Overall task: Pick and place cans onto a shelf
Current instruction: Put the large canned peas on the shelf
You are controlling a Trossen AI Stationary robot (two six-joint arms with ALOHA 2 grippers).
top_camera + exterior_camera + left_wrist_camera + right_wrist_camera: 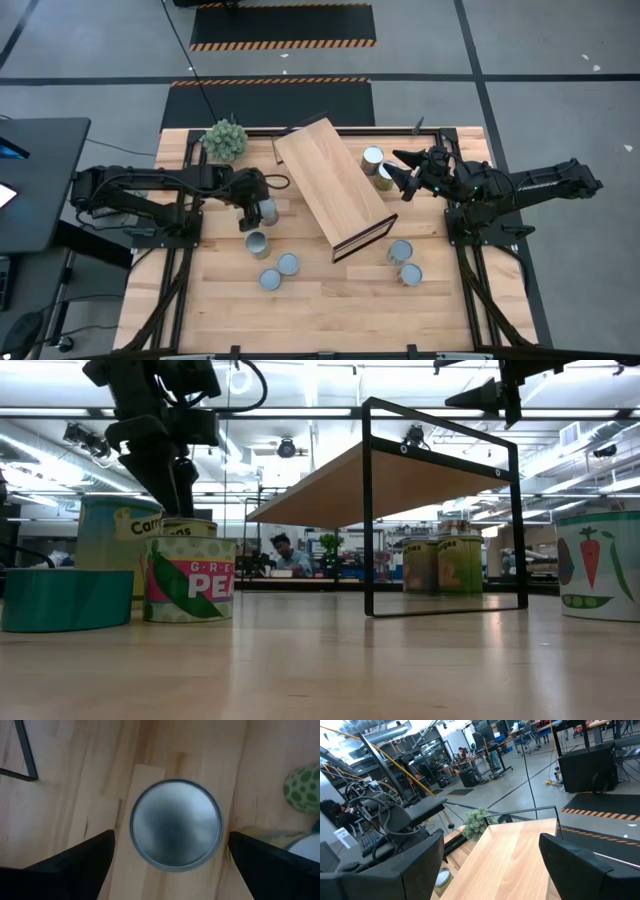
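I should next pick up the can with my left gripper by its upper sides just below the round top, so I can place it on the shelf.
The can I am over stands upright on the tabletop, its silvery round top facing up; it also shows in the high view. My left gripper hangs over it, pointing down and open, with one dark finger on each side of the can and a gap to each. The shelf, a light-wood plank on dark frame legs, stands slantwise at the table's middle. My right gripper is open and empty, raised beside the shelf's right side, and looks across the plank.
Three cans stand nearer the near edge than my left gripper. Two stand by my right gripper, and two at the near right. A green plant ball sits at the far left.
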